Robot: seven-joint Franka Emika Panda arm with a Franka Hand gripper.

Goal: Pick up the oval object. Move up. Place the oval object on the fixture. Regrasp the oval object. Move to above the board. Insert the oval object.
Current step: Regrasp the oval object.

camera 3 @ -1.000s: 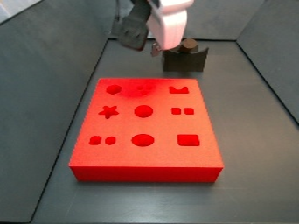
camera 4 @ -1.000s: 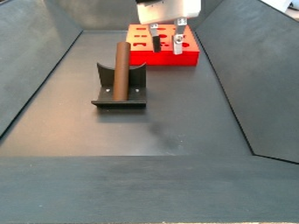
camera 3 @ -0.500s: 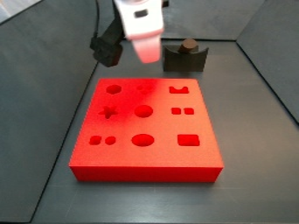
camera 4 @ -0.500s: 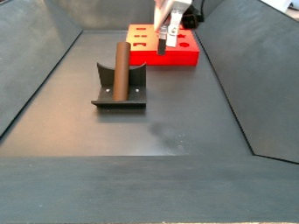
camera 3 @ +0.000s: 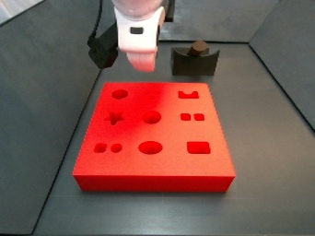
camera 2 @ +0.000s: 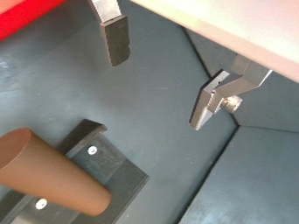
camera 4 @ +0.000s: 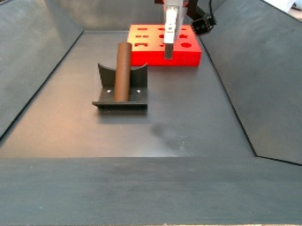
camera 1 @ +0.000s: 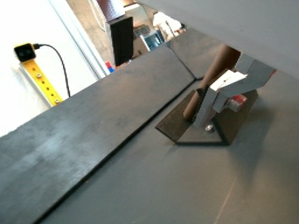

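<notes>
My gripper grips the oval object by the upper part of its body (camera 3: 200,47) next, to insert it into the board (camera 3: 154,138).
The oval object (camera 4: 118,64) is a brown peg leaning upright in the dark fixture (camera 4: 120,95), which stands beyond the board's far end in a side view (camera 3: 194,63). My gripper (camera 3: 142,61) hangs open and empty over the far left part of the red board (camera 3: 154,138), apart from the peg. In a wrist view its two fingers stand wide apart around the gripper's middle (camera 2: 163,70), with bare grey floor between them. The peg (camera 2: 41,171) and the fixture (camera 2: 111,171) lie off to one side, and a strip of the board (camera 2: 24,17) shows at the edge.
Sloped grey walls (camera 4: 35,71) enclose the floor on both sides. The board (camera 4: 165,48) has several shaped cut-outs in its top. A yellow perforated bar (camera 1: 35,70) and lab clutter lie outside the enclosure.
My gripper has turned nearly in place over the board's far edge. It stays open and empty. The peg has stayed in the fixture.
</notes>
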